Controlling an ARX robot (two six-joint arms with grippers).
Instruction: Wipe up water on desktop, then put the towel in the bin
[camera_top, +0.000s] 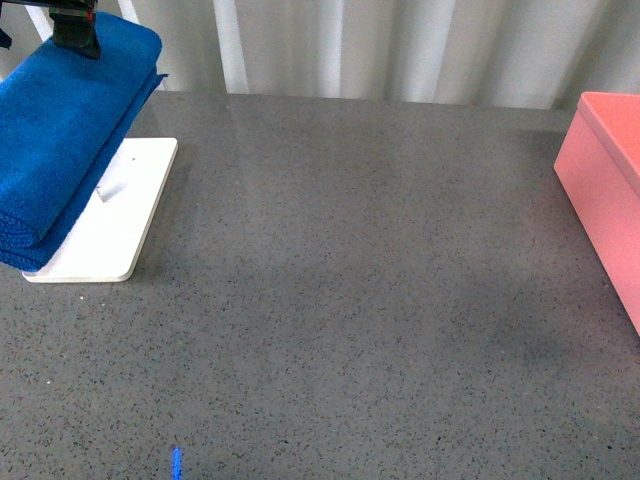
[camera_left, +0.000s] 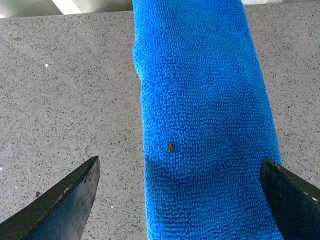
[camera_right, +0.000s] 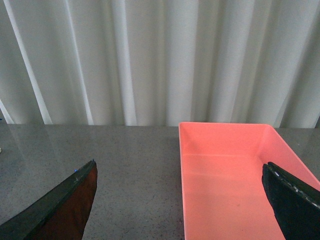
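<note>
The towel hangs over the rack with its sides hanging slack (camera_top: 100, 165), so the robot's left gripper should next pinch the towel by its top fold (camera_top: 84, 66).
The blue towel (camera_top: 60, 130) hangs folded over a rack at the far left of the dark speckled desktop (camera_top: 350, 280). My left gripper (camera_top: 78, 45) is right above the towel's top fold. In the left wrist view it (camera_left: 180, 200) is open, its fingers (camera_left: 65, 205) standing either side of the towel (camera_left: 205, 125) without gripping it. The pink bin (camera_top: 610, 170) stands at the right edge. In the right wrist view my right gripper (camera_right: 180, 205) is open and empty, above the near left rim of the empty bin (camera_right: 225, 190). I cannot make out any water.
The rack's white tray base (camera_top: 110, 220) lies under the towel at the left. A white pleated curtain (camera_top: 400, 45) closes off the far edge of the desktop. A small blue streak (camera_top: 176, 462) shows at the front edge.
</note>
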